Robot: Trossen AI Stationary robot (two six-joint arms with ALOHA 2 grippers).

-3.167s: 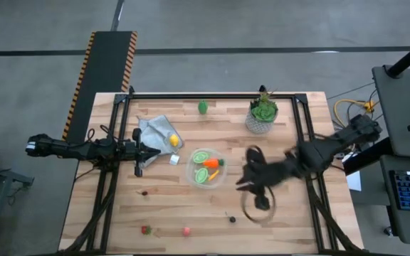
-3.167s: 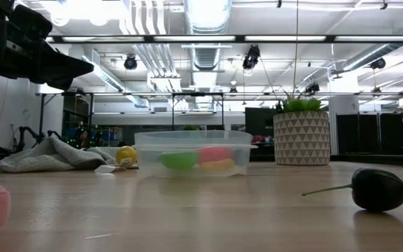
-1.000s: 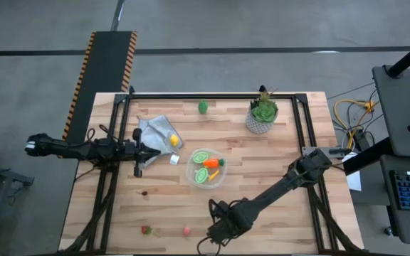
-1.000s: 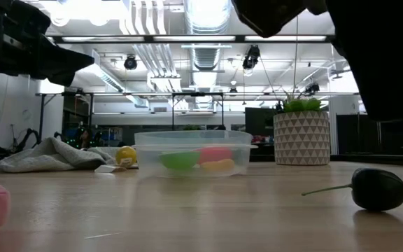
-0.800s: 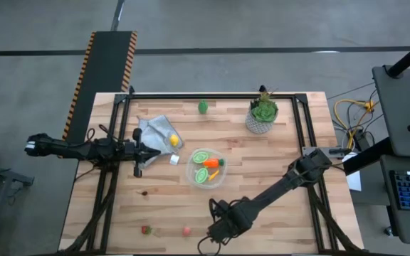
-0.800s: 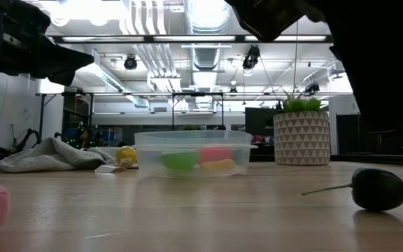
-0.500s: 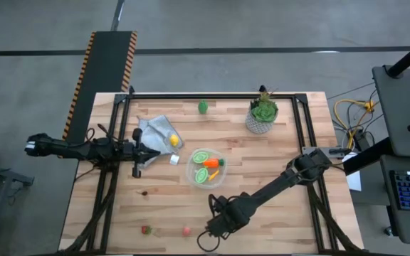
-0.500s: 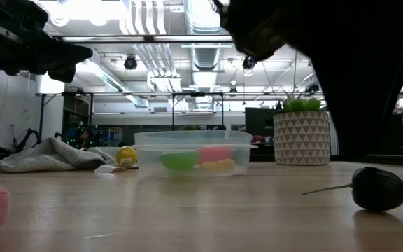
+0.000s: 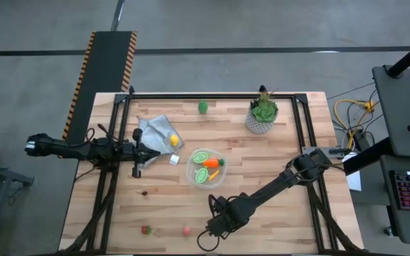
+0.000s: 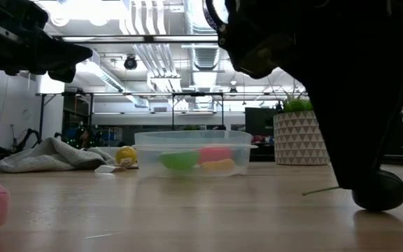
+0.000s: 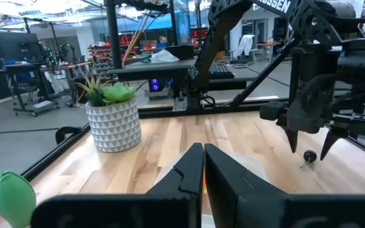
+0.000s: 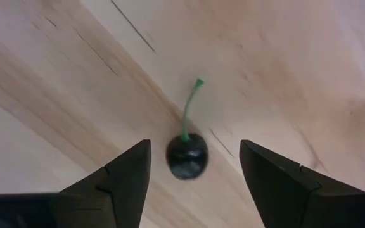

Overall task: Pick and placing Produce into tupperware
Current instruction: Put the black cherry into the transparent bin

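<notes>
Next, my right gripper grabs the dark cherry by its round body [image 12: 187, 156] and puts it into the clear tupperware.
My right gripper [image 12: 194, 147] is open and points down over the dark cherry [image 12: 186, 156], one finger on each side and not touching. The cherry lies on the wood near the table's near edge, its green stem [image 12: 191, 107] pointing away. In the high view the right gripper [image 9: 212, 231] hides it; the low view shows the cherry [image 10: 383, 190] partly behind the arm. The clear tupperware [image 9: 206, 168] stands mid-table with green and orange produce inside. My left gripper [image 11: 202, 166] is shut and waits at the table's left [image 9: 138, 154].
A grey cloth [image 9: 155, 131] carries a yellow piece [image 9: 174, 140]; a white cube [image 9: 174, 159] lies beside it. A green piece [image 9: 203, 107] and the potted plant [image 9: 263, 114] stand at the far edge. Red [image 9: 146, 230] and pink [image 9: 186, 230] pieces lie near the near edge.
My right gripper has come down toward the cherry near the near edge and shifted slightly toward the table's left; in the low view the arm now covers part of the cherry. The cherry has stayed where it was.
</notes>
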